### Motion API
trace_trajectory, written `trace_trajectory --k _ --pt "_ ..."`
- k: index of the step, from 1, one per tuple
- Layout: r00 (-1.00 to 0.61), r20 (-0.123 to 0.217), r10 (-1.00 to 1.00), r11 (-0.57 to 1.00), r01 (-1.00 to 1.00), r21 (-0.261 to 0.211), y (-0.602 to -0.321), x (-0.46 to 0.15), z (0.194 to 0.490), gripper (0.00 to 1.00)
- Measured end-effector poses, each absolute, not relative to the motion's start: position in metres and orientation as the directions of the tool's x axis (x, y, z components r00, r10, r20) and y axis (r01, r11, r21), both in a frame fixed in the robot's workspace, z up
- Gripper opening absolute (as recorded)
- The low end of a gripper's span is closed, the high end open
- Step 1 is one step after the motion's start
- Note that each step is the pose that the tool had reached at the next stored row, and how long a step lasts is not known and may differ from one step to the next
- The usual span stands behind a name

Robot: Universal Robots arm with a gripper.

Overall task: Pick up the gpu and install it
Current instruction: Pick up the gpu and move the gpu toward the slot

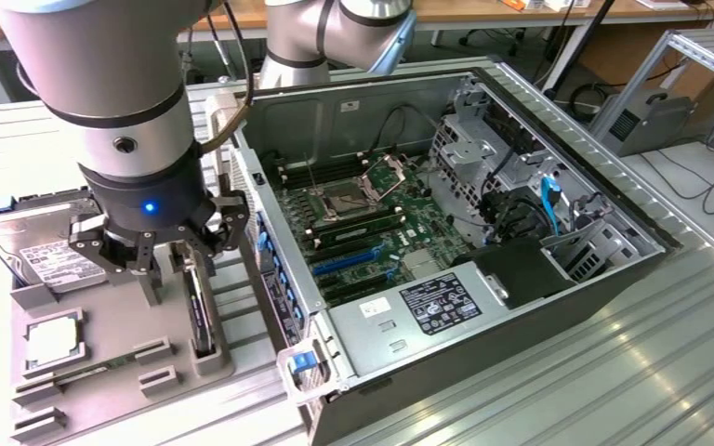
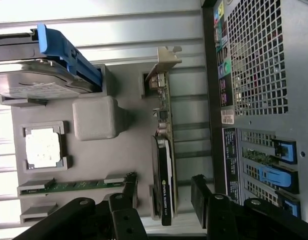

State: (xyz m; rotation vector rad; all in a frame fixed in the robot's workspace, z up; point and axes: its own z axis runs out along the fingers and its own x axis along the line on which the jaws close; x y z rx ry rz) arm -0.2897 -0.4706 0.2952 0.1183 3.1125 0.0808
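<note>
My gripper will come down before it closes on the GPU's black fan cover (image 1: pixel 200 307): my open fingers have wide gaps to the fan cover and would miss now.
The gpu (image 1: pixel 200 318) stands on its long edge in a slot of the grey holder tray (image 1: pixel 109 321), at the exterior view's left of the open computer case (image 1: pixel 605 232). In the wrist view the gpu (image 2: pixel 164 150) shows its green board, black fan cover and silver bracket, which points away from the gripper. My gripper (image 1: pixel 168 274) hangs just above the card's near end, open. In the wrist view its black fingers (image 2: pixel 129 195) stand on either side of the card's black end, apart from it, with the gripper (image 2: pixel 164 196) centred over the card.
The tray (image 2: pixel 94 165) also holds a silver hard drive (image 1: pixel 41 246), a square CPU chip (image 1: pixel 53 342) and a memory stick (image 2: pixel 76 186). The motherboard (image 1: pixel 370 218) lies exposed in the case, with blue expansion slots (image 1: pixel 345 265). The case's rear panel (image 2: pixel 259 60) stands close beside the card.
</note>
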Motion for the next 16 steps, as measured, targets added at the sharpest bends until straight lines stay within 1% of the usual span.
trace_trajectory --k 4,12,16 --pt "-0.997 -0.024 0.076 0.996 0.075 0.053 -0.471 -0.29 0.289 0.56" --pt "-0.997 -0.024 0.077 0.996 0.075 0.053 -0.471 -0.288 0.288 0.56" --pt "-0.997 -0.024 0.077 0.996 0.075 0.053 -0.471 -0.287 0.281 0.56"
